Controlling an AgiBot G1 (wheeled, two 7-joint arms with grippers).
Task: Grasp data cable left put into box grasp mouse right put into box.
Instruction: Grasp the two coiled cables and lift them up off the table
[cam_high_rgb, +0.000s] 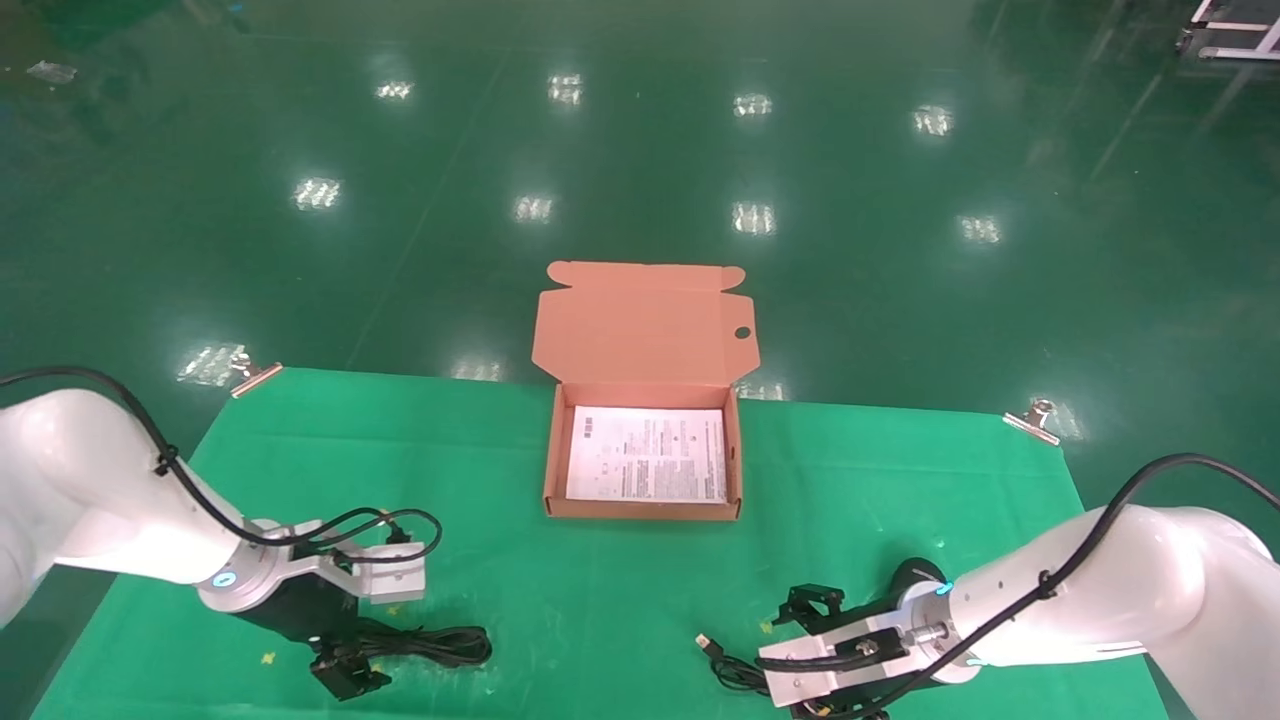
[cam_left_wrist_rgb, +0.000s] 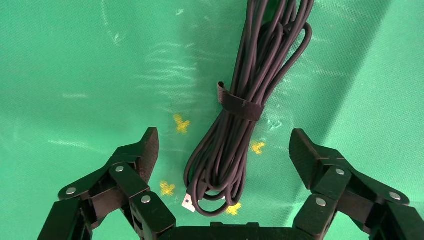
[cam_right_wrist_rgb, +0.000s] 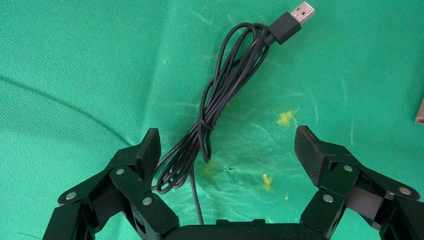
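Note:
I should close my right gripper on the mouse's cord: my fingers reach down to the green cloth on both sides of its tied middle (cam_right_wrist_rgb: 203, 126).
The orange-brown box (cam_high_rgb: 738, 455) stands open at the table's far middle, lid up, with a white printed sheet (cam_high_rgb: 648, 455) inside. The data cable (cam_high_rgb: 440, 645), a strapped black bundle, lies at the front left; in the left wrist view (cam_left_wrist_rgb: 240, 107) its end lies between the fingers of my open left gripper (cam_high_rgb: 365, 645) (cam_left_wrist_rgb: 223, 135), which hovers just over it. My right gripper (cam_high_rgb: 795, 655) (cam_right_wrist_rgb: 226, 132) is open at the front right over the mouse's thin cord (cam_right_wrist_rgb: 210, 120) with its silver USB plug (cam_right_wrist_rgb: 300, 12) (cam_high_rgb: 705, 640). The mouse body is partly hidden under the right arm, showing just beyond its wrist.
The green cloth table (cam_high_rgb: 900, 480) is held by metal clips at its far corners (cam_high_rgb: 255, 375) (cam_high_rgb: 1030, 418). Yellow marks (cam_left_wrist_rgb: 181, 123) dot the cloth near both grippers. Shiny green floor lies beyond the far edge.

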